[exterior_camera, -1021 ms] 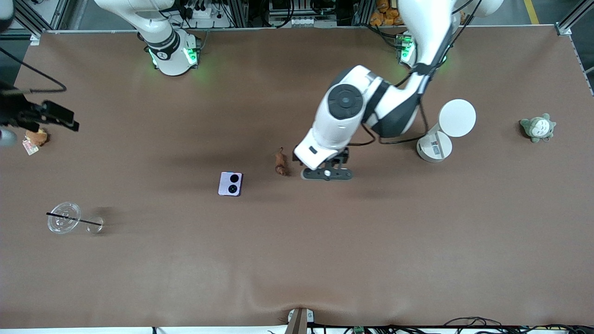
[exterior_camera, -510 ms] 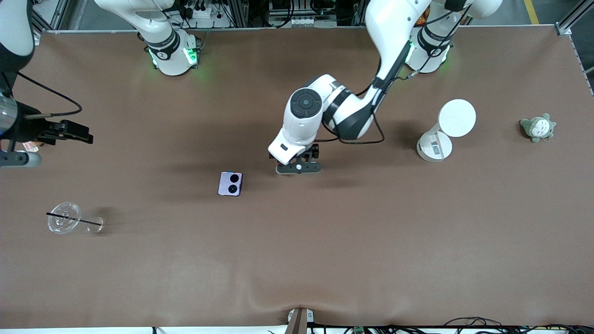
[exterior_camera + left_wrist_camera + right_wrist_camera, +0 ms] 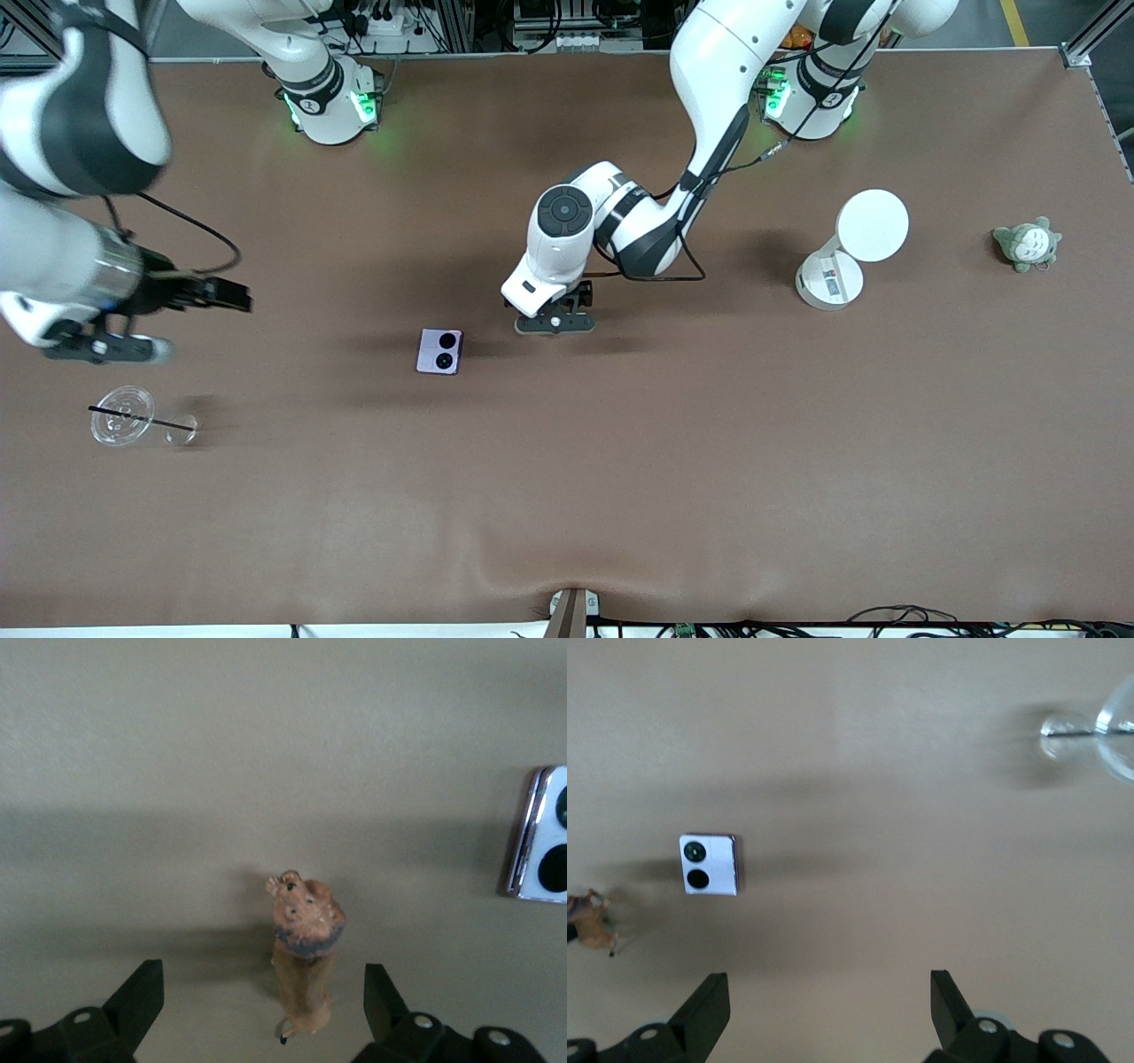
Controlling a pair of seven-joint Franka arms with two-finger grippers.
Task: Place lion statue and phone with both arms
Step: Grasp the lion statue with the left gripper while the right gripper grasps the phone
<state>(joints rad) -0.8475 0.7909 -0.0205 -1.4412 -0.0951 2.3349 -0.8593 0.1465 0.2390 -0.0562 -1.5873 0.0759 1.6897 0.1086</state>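
My left gripper takes hold of the statue by its tan body below the mane [image 3: 304,990] next, to place the lion statue beside the white cylinder.
The lion statue [image 3: 304,950] is a small reddish-brown figurine on the table. In the left wrist view it stands between the open fingers [image 3: 135,1003] of my left gripper [image 3: 262,1010], untouched. In the front view my left gripper [image 3: 555,323] hangs low over it and hides it. The lavender phone [image 3: 440,351] lies flat beside it, toward the right arm's end, and also shows in the right wrist view [image 3: 709,865]. My right gripper [image 3: 97,348] is open and empty, over bare table near the right arm's end. The right wrist view also shows the lion [image 3: 592,923].
A clear glass with a black straw [image 3: 124,422] lies near the right arm's end, nearer the front camera than my right gripper. A white cylinder with a round lid [image 3: 842,257] and a grey-green plush [image 3: 1026,244] sit toward the left arm's end.
My left gripper has moved sideways from beside the lion to over it and now straddles it. My right arm has swung in from the table's end toward the phone.
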